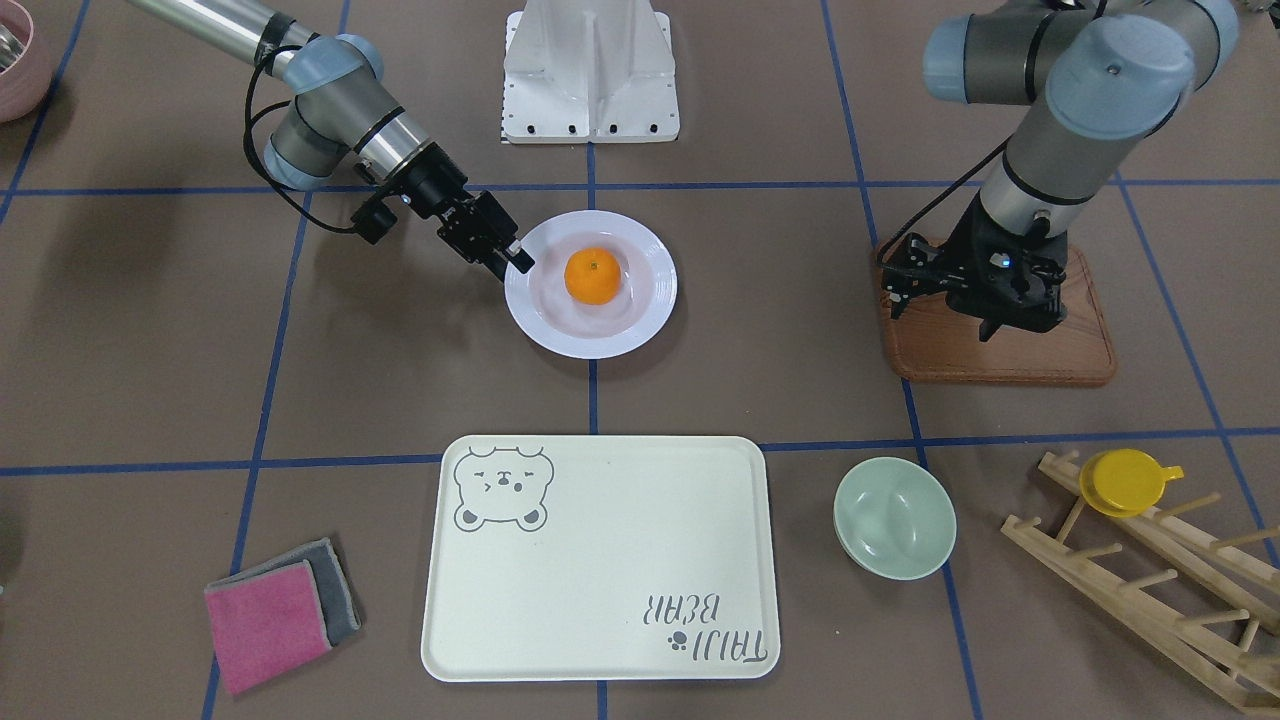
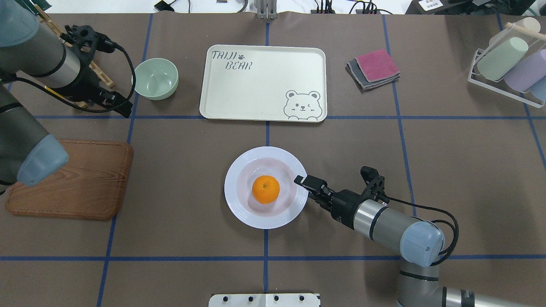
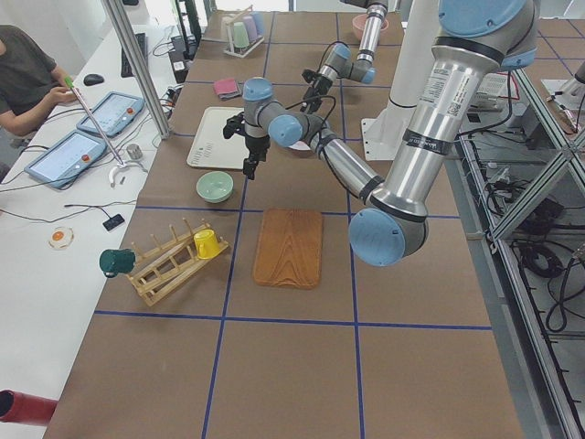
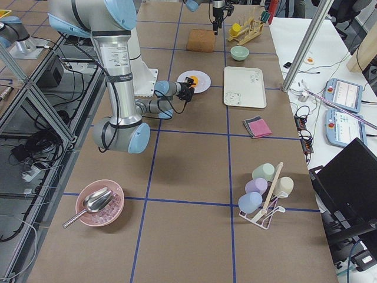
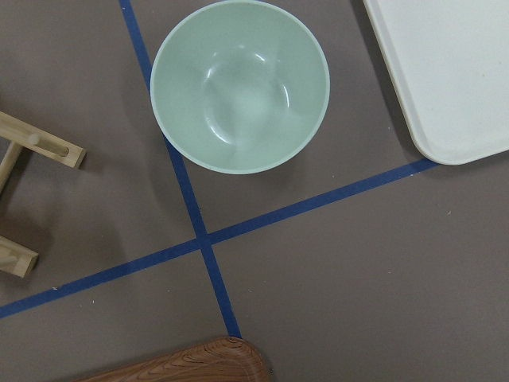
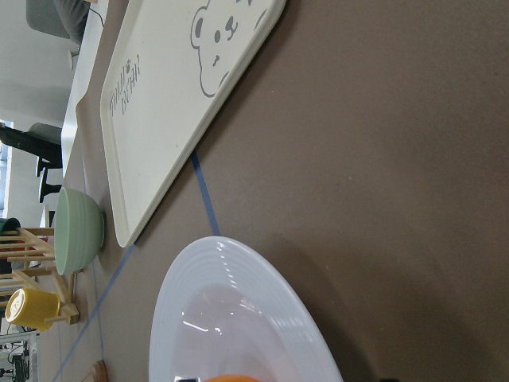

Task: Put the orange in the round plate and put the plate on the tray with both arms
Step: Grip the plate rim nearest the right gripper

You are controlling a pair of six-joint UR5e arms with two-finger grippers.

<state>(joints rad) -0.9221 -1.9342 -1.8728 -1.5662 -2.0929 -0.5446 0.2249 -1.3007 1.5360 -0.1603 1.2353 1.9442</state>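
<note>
My right gripper grabs the round plate by its rim next, to place the plate with the orange onto the tray.
The orange lies in the well of the white round plate, which stands on the table nearer the robot than the cream tray. Nothing lies on the tray. My right gripper is low at the plate's rim, on the robot's right side. Its fingers are wide open, one above the rim and one below it. In the front-facing view the right gripper meets the plate at the rim. My left gripper hangs high between the wooden board and the green bowl, and its jaws are not clear.
A brown wooden board lies at the left and a pale-green bowl stands left of the tray. Folded pink and grey cloths lie right of the tray. A wooden rack holds a yellow cup. A cup stand occupies the far right.
</note>
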